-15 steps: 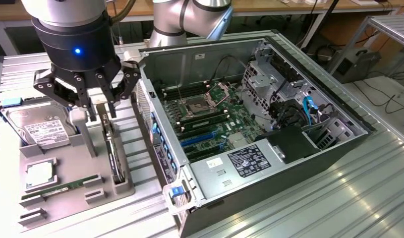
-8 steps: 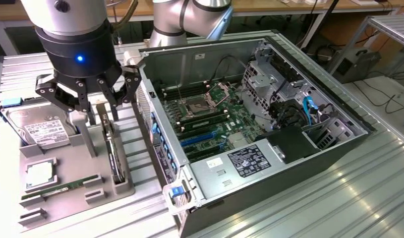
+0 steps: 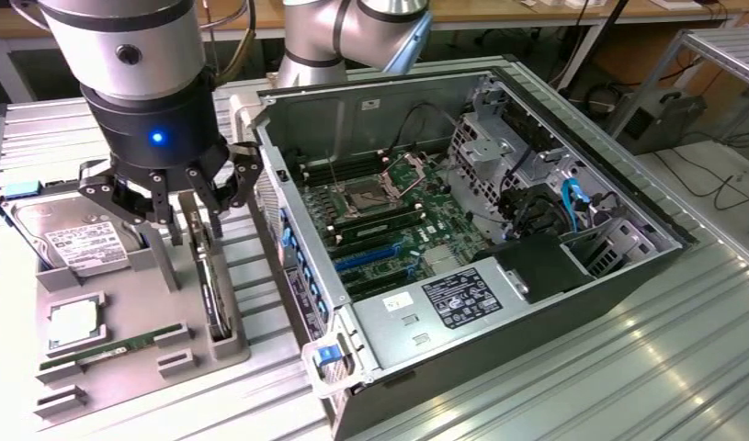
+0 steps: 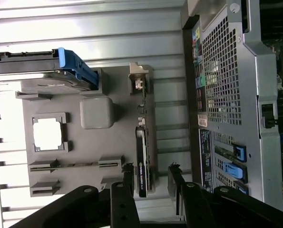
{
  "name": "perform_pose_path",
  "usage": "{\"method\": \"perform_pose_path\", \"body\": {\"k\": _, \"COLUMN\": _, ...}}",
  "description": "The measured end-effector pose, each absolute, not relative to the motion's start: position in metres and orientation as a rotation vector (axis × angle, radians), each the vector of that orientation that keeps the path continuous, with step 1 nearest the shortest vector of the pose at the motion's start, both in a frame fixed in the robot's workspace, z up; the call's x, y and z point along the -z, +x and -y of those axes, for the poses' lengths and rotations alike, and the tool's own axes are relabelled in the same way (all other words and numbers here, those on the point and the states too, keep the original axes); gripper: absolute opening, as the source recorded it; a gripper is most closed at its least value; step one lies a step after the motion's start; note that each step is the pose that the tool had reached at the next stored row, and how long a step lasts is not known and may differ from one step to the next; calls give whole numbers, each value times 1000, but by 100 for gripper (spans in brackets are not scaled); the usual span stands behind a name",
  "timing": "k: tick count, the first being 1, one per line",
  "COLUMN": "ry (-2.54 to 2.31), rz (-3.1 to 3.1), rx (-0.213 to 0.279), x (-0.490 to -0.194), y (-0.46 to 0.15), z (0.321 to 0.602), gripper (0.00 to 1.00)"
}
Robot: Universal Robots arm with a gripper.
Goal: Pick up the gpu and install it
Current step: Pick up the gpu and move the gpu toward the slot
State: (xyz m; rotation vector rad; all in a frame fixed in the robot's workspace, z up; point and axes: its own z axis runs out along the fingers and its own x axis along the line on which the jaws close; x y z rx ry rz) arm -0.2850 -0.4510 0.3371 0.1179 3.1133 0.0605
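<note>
I should next grab the GPU with my gripper across its exposed upper long edge [image 3: 204, 250], because the grey tray's slot [image 3: 230, 344] encloses the GPU's lower edge.
The gpu [image 3: 215, 289] is a thin dark card standing on its edge in a slot of the grey holder tray [image 3: 141, 285], at the exterior view's left. My gripper [image 3: 197, 234] hangs just above the card's far end with its fingers pointing down. In the wrist view the gpu [image 4: 142, 164] runs lengthwise between my two fingertips, with its pale bracket [image 4: 138, 81] at the far end. The gripper [image 4: 151, 183] is open, with a gap between each finger and the card.
The holder tray also carries a silver hard drive [image 3: 86, 241] with a white label, a CPU [image 3: 73, 322] and a green memory stick [image 3: 110, 352]. An open computer case [image 3: 619, 276] lies beside it at the exterior view's right, with the motherboard [image 3: 387, 220] exposed.
</note>
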Motion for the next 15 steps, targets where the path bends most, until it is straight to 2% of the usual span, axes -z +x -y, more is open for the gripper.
{"method": "perform_pose_path", "body": {"k": 15, "ry": 122, "rz": -3113, "rx": -60, "x": -303, "y": -289, "z": 451, "gripper": 42}}
